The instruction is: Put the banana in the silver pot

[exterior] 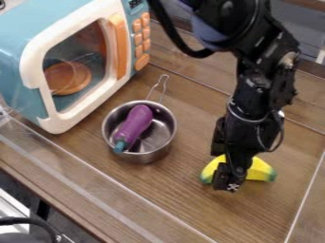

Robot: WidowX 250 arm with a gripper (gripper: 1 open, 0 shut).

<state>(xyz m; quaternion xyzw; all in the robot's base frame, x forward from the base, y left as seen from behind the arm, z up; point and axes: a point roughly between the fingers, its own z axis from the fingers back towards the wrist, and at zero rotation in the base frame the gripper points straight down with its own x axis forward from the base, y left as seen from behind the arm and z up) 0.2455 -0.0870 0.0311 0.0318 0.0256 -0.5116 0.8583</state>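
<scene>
The gripper needs to take hold of the banana by its curved middle (250, 174) next, so that it can put it in the silver pot (140, 156).
The yellow banana (261, 169) lies on the wooden table at the front right, partly covered by my gripper. My gripper (229, 175) points straight down onto the banana's left half with its black fingers spread open around it; yellow shows on both sides of them. The banana rests on the table. The silver pot (140, 156) stands to the left of the gripper, its wire handle (159, 87) pointing away. A purple eggplant (133, 125) with a green stem lies inside the pot.
A toy microwave (51, 38) fills the back left, with an orange dish (70, 76) behind its window. A clear rim runs along the table's front and right edges. The dark arm reaches down from the top centre.
</scene>
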